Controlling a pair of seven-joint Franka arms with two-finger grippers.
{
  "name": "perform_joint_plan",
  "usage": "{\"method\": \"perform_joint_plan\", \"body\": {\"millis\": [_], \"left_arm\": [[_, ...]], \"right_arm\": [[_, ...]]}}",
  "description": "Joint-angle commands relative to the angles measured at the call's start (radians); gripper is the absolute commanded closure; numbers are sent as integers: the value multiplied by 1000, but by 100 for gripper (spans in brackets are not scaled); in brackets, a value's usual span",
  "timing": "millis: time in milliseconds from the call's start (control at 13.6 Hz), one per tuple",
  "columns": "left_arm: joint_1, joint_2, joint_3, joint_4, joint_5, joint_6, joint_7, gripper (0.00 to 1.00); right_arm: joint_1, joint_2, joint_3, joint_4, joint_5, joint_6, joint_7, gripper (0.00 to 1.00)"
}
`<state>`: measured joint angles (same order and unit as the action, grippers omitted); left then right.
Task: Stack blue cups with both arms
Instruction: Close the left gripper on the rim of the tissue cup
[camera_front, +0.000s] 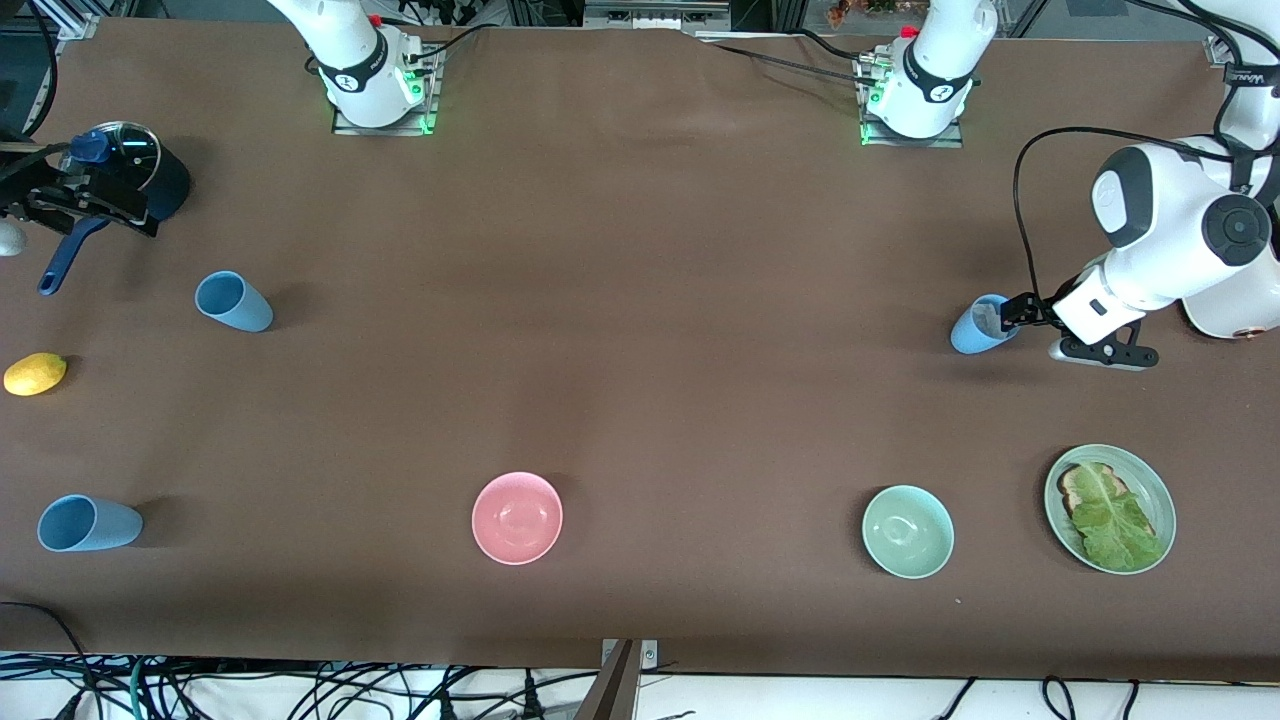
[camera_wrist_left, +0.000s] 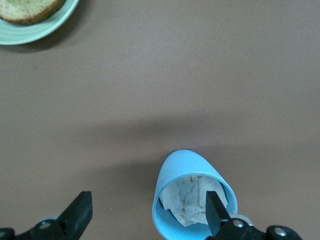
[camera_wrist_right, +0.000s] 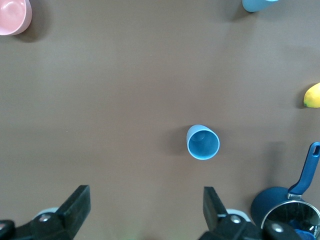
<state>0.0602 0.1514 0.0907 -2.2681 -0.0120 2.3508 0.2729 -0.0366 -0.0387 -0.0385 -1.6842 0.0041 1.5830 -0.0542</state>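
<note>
My left gripper's fingertips are above the blue cup's rim (camera_wrist_left: 195, 174) and paper (camera_wrist_left: 182, 197), so closing now would miss the cup and lowering comes first.
Three light-blue cups are on the brown table. One cup (camera_front: 980, 325) (camera_wrist_left: 192, 172) at the left arm's end has crumpled white paper inside. My left gripper (camera_front: 1008, 314) (camera_wrist_left: 148, 205) is open above this cup, neither finger (camera_wrist_left: 215, 210) inside its mouth. A second cup (camera_front: 233, 301) (camera_wrist_right: 203, 142) stands upright toward the right arm's end. The third cup (camera_front: 88, 523) (camera_wrist_right: 257, 4) is nearer the front camera. My right gripper (camera_front: 90, 200) (camera_wrist_right: 146, 200) hangs open and empty over the dark blue pot (camera_front: 135, 170) (camera_wrist_right: 287, 212).
A lemon (camera_front: 35, 374) (camera_wrist_right: 312, 95) lies between the two cups at the right arm's end. A pink bowl (camera_front: 517, 517) (camera_wrist_right: 12, 15), a pale green bowl (camera_front: 907, 531) and a green plate (camera_front: 1160, 500) (camera_wrist_left: 30, 32) with toast and lettuce sit nearest the front camera.
</note>
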Motion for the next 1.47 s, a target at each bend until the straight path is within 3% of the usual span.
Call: {"method": "perform_joint_plan", "body": {"millis": [0,442,663,1178,1399], "left_arm": [[9,-36,-3,-66,-20,70,38,0],[7,-93,-3,-165,-19,151,40,0],[21,-86,-3,-214,-20,261,109,0],[27,-24,-3,-238,-23,369,111,0],[12,-10,-3,-235,-85,374,111,0]], "right_arm": [[0,-4,-4,11,16,-17,-13,0],[-2,-4,-4,11,16,-17,-13,0],[-2,-4,-4,11,16,-17,-13,0],[-3,-4,-4,11,16,-17,-13,0],[-5,-4,-7,11,16,-17,-15,0]]}}
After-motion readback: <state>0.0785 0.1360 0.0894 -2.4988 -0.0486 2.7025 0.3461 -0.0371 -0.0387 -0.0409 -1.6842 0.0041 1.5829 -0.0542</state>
